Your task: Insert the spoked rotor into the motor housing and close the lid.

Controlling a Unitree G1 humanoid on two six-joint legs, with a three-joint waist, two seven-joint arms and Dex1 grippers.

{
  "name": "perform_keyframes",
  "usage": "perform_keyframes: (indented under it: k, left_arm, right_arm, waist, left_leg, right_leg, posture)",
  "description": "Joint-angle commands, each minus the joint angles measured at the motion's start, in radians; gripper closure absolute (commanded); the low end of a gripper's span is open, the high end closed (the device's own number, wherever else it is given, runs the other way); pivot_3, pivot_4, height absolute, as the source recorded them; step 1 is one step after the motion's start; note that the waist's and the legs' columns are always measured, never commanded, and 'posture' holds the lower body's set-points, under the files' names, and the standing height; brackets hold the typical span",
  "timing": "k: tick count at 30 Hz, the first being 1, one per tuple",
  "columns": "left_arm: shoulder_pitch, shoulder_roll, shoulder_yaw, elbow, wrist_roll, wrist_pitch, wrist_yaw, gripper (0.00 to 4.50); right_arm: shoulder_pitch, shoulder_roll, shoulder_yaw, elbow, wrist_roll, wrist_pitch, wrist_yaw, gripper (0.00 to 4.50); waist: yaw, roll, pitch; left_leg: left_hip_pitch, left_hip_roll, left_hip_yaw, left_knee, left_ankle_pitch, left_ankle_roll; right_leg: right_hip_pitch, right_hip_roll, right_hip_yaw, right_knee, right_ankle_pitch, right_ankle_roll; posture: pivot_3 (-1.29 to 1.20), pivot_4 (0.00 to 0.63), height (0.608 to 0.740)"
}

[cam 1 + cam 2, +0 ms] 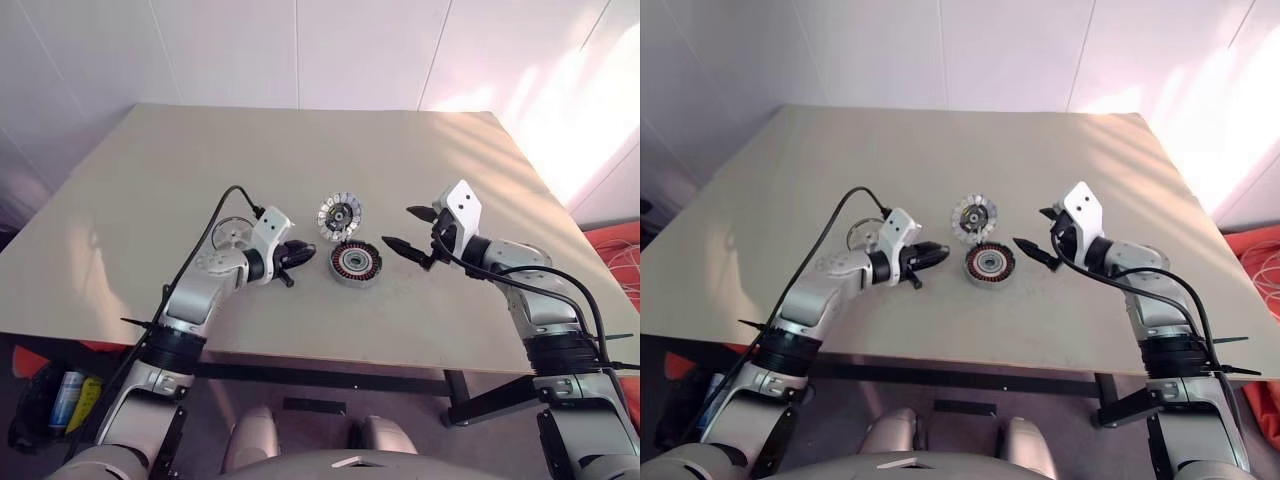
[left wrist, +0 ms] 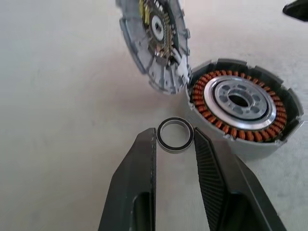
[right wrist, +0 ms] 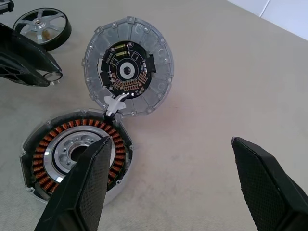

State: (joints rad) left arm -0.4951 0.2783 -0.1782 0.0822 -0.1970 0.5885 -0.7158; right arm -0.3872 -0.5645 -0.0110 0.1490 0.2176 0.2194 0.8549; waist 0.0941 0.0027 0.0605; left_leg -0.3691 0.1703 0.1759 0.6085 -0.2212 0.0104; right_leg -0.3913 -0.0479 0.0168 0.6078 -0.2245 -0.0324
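The small metal ring (image 2: 174, 134) hangs beside the housing, short of its central hub (image 2: 239, 100): I should keep holding it with my left gripper and move it about 8 cm across, over the hub, and about 2 cm down before letting go.
The motor housing (image 1: 355, 264), a dark ring with coppery windings, lies at the table's middle. The round cover (image 1: 340, 214), with silver-white segments around a dark hub, rests just behind it, one edge against the housing's rim (image 2: 192, 91). My left gripper (image 1: 300, 253) hovers just left of the housing, shut on a small metal ring (image 2: 176, 120). The rotor (image 1: 233, 234), a shiny spoked disc, lies behind my left forearm. To the right of the housing my right gripper (image 1: 398, 226) stands wide open and empty, pointing toward the housing.
The pale table (image 1: 300, 150) has open surface behind and to both sides of the parts. Its front edge (image 1: 330, 358) runs close below the arms. A black cable (image 1: 205, 240) loops over my left forearm.
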Motion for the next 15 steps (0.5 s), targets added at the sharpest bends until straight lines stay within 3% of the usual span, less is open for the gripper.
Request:
perform_keyframes:
  k: [1,15]
  left_arm:
    - [-0.046,-0.014,-0.023,0.012,-0.004,-0.019,-0.023,3.66]
    - [-0.153,-0.079,-0.051,0.108,-0.030,0.037,-0.085,3.66]
  right_arm:
    - [-0.022,-0.003,-0.019,-0.007,0.007,-0.021,-0.004,0.00]
    - [-0.014,0.000,-0.022,-0.017,0.008,-0.022,-0.022,0.00]
  waist:
    - [0.000,0.000,0.000]
    - [0.001,0.000,0.000]
  left_leg:
    - [0.000,0.000,0.000,0.000,0.000,0.000]
    - [0.000,0.000,0.000,0.000,0.000,0.000]
  right_leg:
    - [0.000,0.000,0.000,0.000,0.000,0.000]
    - [0.000,0.000,0.000,0.000,0.000,0.000]
  posture:
    - [0.00,0.000,0.740]
    - [0.00,0.000,0.740]
